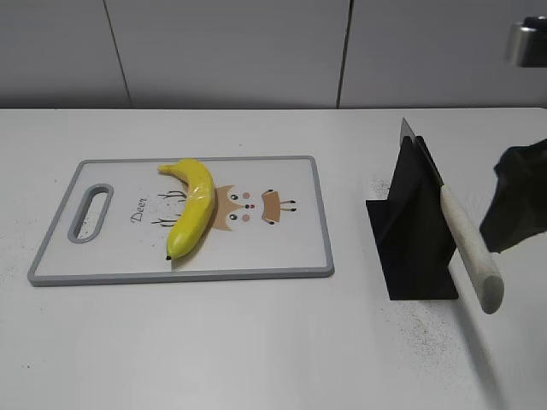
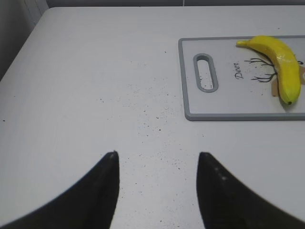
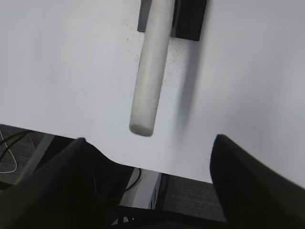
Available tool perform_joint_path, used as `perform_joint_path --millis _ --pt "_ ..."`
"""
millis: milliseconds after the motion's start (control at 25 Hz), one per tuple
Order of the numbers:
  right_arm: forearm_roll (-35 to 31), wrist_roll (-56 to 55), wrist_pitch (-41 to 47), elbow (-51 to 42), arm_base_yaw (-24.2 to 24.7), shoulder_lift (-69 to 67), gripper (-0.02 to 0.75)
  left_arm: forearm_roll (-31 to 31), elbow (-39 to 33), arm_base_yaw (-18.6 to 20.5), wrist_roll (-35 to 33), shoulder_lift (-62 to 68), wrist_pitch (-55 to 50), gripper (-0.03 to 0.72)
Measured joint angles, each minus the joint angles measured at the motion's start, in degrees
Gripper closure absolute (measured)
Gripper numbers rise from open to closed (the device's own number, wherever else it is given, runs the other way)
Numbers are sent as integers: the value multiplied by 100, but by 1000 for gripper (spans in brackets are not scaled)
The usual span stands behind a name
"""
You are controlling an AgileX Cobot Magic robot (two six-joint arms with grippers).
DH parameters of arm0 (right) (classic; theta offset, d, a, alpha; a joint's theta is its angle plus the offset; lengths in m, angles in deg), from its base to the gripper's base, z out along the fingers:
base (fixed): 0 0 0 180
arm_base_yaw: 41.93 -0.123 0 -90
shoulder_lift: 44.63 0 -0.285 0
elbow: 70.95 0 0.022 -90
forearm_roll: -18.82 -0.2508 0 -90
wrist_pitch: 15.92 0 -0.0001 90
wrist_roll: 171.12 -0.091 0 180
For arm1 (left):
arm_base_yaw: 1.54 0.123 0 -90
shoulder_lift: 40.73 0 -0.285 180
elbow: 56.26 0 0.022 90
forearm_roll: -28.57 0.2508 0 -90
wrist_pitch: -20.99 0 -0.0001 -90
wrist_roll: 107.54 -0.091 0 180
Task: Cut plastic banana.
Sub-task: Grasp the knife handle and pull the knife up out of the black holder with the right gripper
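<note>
My right gripper needs to reach the knife and grab it by its whitish handle (image 1: pixel 469 248) (image 3: pixel 152 71), which sticks out free, because the black stand closes around the knife's blade.
The yellow plastic banana (image 1: pixel 191 207) lies on a white cutting board (image 1: pixel 291 248) with a grey rim and a deer drawing; it also shows in the left wrist view (image 2: pixel 282 64). A knife with a white handle (image 1: pixel 468 248) rests slanted in a black stand (image 1: pixel 414 226); the handle shows in the right wrist view (image 3: pixel 150 71). My right gripper (image 3: pixel 150 143) is open and empty, just short of the handle's free end, and shows as a dark shape at the right edge of the exterior view (image 1: pixel 517 201). My left gripper (image 2: pixel 157 155) is open and empty over bare table, left of the board.
The white table (image 1: pixel 256 342) carries fine dark specks. Its near edge shows in the right wrist view, with cables and floor below (image 3: pixel 143 181). A grey wall stands behind the table.
</note>
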Motion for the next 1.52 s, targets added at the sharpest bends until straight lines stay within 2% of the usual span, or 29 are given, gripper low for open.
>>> perform_joint_path --millis 480,880,1160,1320,1360,1520 --pt "56 17 -691 17 -7 -1586 148 0 0 0 0 0 0 198" --pt "86 -62 -1023 49 -12 -2156 164 0 0 0 0 0 0 199" --pt "200 -337 -1034 49 -18 -2276 313 0 0 0 0 0 0 199" --pt "195 -389 -1034 70 -18 -2276 549 0 0 0 0 0 0 199" --pt "209 -440 -1020 70 -18 -2276 576 0 0 0 0 0 0 199" --pt "171 -471 -1021 70 -12 -2281 576 2 0 0 0 0 0 199"
